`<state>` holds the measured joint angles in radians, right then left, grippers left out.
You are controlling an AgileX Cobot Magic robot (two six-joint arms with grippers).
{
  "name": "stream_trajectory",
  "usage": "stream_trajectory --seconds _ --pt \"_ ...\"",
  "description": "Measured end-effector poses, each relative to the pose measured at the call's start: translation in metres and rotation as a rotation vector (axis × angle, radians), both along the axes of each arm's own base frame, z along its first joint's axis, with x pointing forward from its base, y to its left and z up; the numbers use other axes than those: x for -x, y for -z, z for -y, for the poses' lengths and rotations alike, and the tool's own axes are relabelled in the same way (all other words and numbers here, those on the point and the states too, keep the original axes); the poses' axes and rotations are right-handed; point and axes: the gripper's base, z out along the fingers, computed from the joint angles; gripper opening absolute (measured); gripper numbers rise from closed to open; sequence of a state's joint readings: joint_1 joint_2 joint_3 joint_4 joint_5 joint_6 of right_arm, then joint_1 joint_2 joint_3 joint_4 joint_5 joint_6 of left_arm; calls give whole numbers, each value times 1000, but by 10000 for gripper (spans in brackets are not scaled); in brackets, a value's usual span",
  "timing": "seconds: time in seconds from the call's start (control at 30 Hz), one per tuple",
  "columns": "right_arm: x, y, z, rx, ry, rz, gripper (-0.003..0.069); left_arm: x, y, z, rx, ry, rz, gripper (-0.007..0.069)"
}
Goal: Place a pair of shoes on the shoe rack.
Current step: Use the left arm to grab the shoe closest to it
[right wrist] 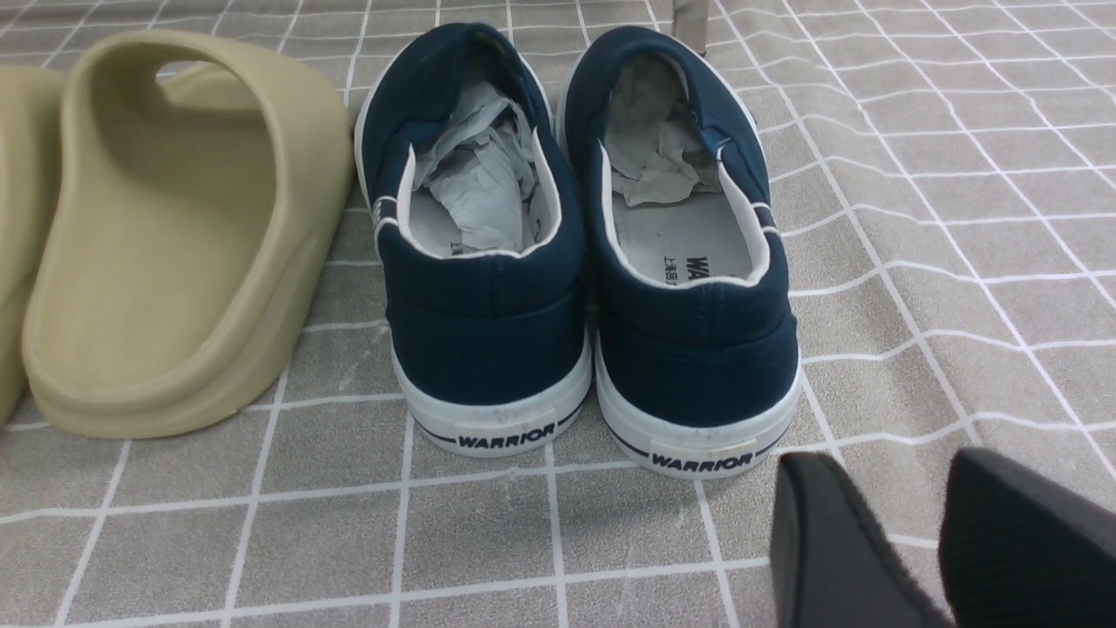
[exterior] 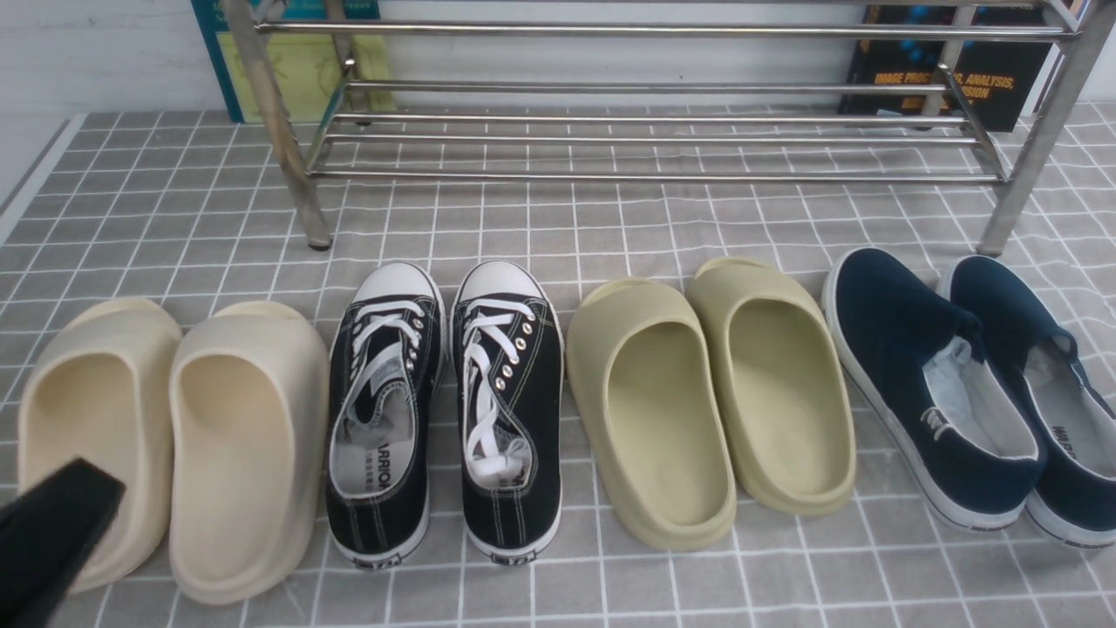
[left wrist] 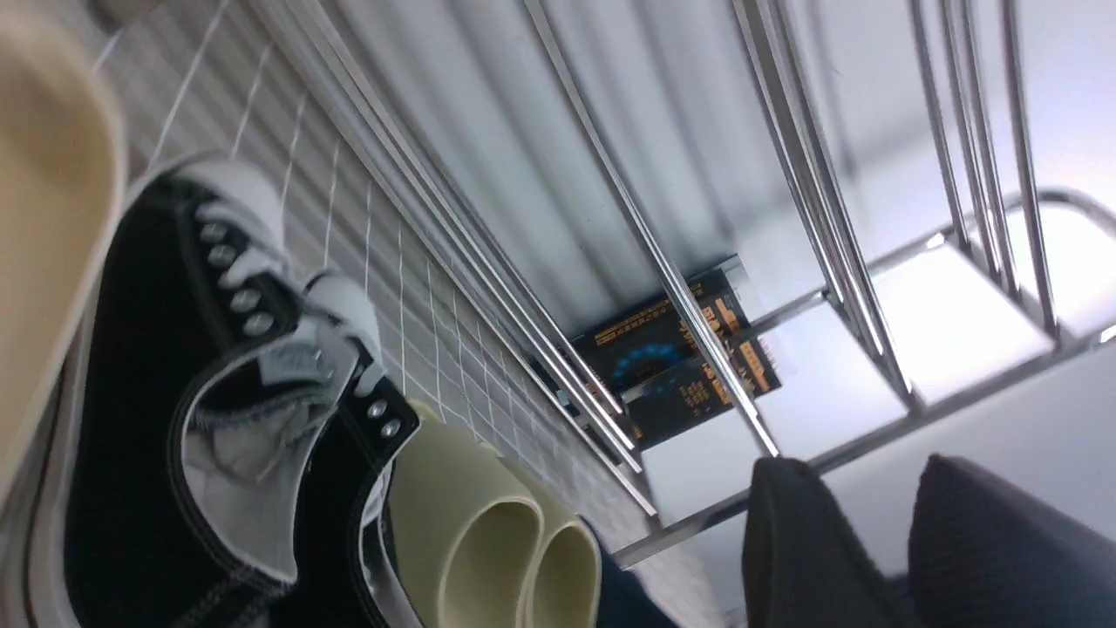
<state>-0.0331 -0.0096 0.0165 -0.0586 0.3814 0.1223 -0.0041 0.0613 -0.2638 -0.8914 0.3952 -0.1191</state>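
Next, my left gripper grips the black canvas sneaker by the left side of its opening. Then the sneaker slides onto the shoe rack, its white toe cap point(exterior: 398, 281) leading.
The pair of shoes, two black canvas sneakers point(exterior: 384, 410) point(exterior: 510, 410) with white laces and toe caps, stands side by side on the checked cloth, toes toward the shoe rack point(exterior: 645, 177). The silver tube rack stands behind the row of footwear with bare bars. My left gripper point(exterior: 52, 541) hangs low at the near left, over the heel of a beige slide. In the left wrist view it point(left wrist: 859, 462) is open and holds nothing, with a sneaker point(left wrist: 157, 419) and the rack point(left wrist: 658, 240) ahead. My right gripper point(right wrist: 881, 458) is open and empty just behind the navy slip-ons' heels.
Beige slides point(exterior: 166, 436) lie left of the sneakers, olive slides point(exterior: 706, 392) right of them, and navy slip-ons point(exterior: 959, 384) at the far right. Two books point(exterior: 296, 61) point(exterior: 950, 78) lean on the wall behind the rack. The rack's legs point(exterior: 305, 201) point(exterior: 1011, 201) stand on the cloth.
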Motion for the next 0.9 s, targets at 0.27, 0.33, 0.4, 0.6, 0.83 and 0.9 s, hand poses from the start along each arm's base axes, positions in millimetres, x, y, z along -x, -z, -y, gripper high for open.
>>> stream_trajectory --seconds 0.27,0.33,0.4,0.6,0.83,0.9 --pt "0 0 0 0 0 0 239 -61 -57 -13 -663 81 -583 -13" --pt "0 0 0 0 0 0 239 -82 -64 -21 -772 87 -734 -13" --pt "0 0 0 0 0 0 239 -98 -68 -26 -831 88 -827 -13" --pt "0 0 0 0 0 0 239 -156 -57 -1 -947 251 -954 -1" --pt "0 0 0 0 0 0 239 -194 -14 52 -1022 430 -1011 211" --pt "0 0 0 0 0 0 239 -204 -3 62 -1007 429 -1017 302"
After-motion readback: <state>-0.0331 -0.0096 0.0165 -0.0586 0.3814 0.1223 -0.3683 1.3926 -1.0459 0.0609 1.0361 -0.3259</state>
